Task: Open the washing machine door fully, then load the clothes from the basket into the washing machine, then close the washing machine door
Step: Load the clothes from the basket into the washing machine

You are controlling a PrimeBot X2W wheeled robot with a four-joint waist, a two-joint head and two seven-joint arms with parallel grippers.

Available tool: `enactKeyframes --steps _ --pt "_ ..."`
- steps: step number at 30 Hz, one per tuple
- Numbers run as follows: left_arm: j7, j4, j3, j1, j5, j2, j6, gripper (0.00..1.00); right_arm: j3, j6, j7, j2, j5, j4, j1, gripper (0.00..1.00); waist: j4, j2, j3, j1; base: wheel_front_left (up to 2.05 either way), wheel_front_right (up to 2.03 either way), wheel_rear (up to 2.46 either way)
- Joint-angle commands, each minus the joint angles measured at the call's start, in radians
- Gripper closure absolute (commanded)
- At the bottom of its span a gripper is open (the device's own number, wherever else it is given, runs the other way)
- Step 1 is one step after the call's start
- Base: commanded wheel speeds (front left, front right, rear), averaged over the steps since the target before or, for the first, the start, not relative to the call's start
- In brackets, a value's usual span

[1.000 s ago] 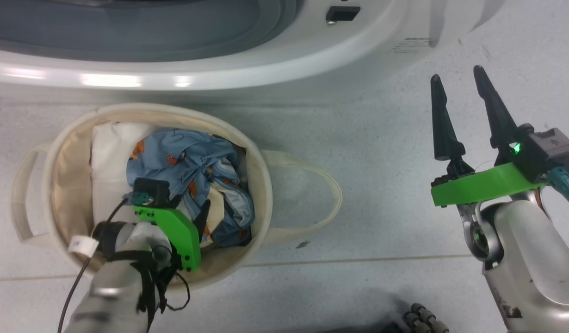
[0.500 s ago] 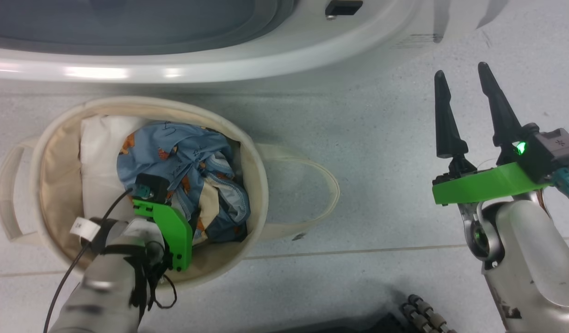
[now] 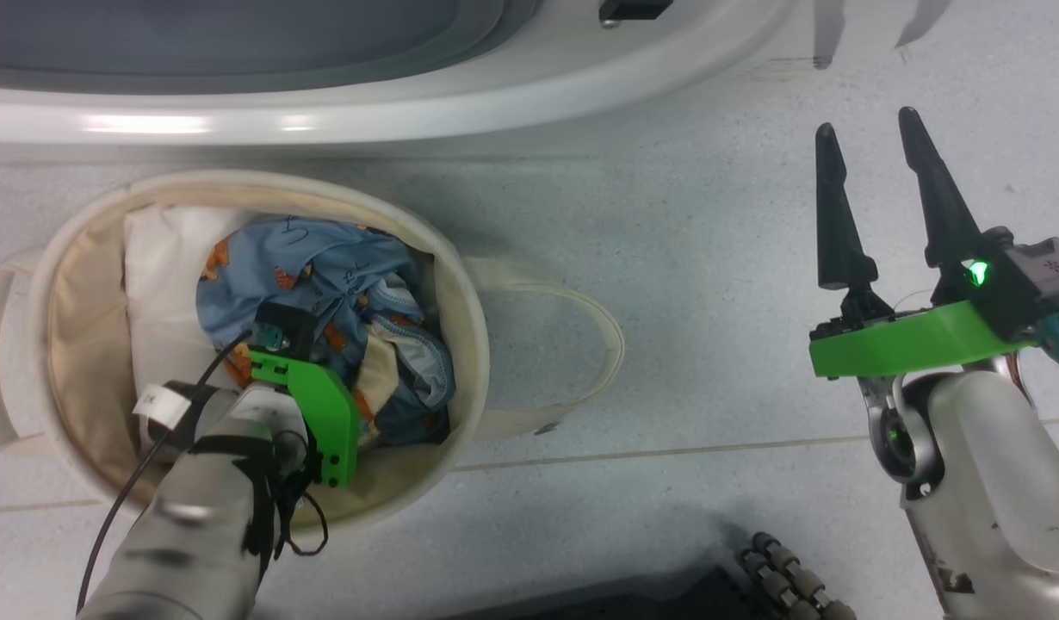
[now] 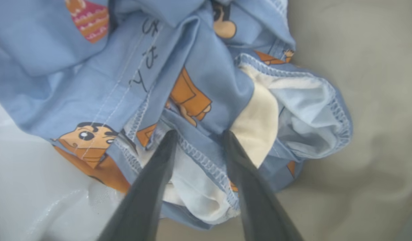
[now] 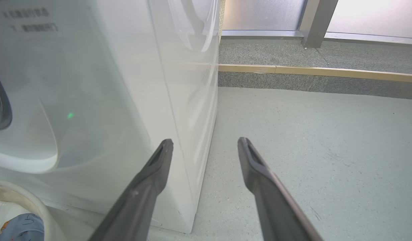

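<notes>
The left gripper next needs to take hold of the blue cartoon-print clothes [image 4: 199, 67] by their stitched fold [image 4: 203, 160], because that fold is narrow while the wide cloth around it lies loose.
The cream basket [image 3: 461, 284] stands on the floor in front of the white washing machine [image 3: 495, 95], whose grey-lined opening [image 3: 237, 34] runs along the top edge. The washing machine door is out of view. Blue cartoon-print clothes [image 3: 323, 267] lie bunched in the basket. My left arm reaches down into them, its green wrist mount [image 3: 310, 413] above the pile. In the left wrist view my left gripper [image 4: 197, 134] is closing, tips pressed into the clothes [image 4: 199, 67] with a stitched fold between them. My right gripper [image 3: 865, 129] hangs open over bare floor beside the machine's corner [image 5: 192, 134].
A plain white bundle [image 3: 155, 275] fills the basket's left side. One loop handle [image 3: 598, 344] lies on the floor towards my right arm. A black latch slot [image 3: 633, 9] sits on the machine's front. A raised kerb with a wooden strip [image 5: 310, 71] runs behind the machine.
The camera has shifted, so basket and machine sit further left and up. My left gripper has sunk deeper into the clothes; its dark finger no longer shows in the head view. The right arm holds its pose.
</notes>
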Motion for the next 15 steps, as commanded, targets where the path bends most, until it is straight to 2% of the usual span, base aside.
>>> enactKeyframes --steps 1,15 --pt "-0.009 -0.004 0.021 0.009 -0.009 0.025 -0.004 1.00 0.009 0.000 -0.012 0.002 -0.006 -0.033 0.046 0.00 0.001 0.0000 -0.002 -0.0001 0.00 0.00 0.00" --pt "-0.118 -0.004 0.032 0.060 -0.045 0.011 -0.024 1.00 0.045 0.000 -0.012 0.014 0.021 0.007 0.031 0.00 0.011 0.0000 -0.106 -0.0001 0.00 0.00 0.00"
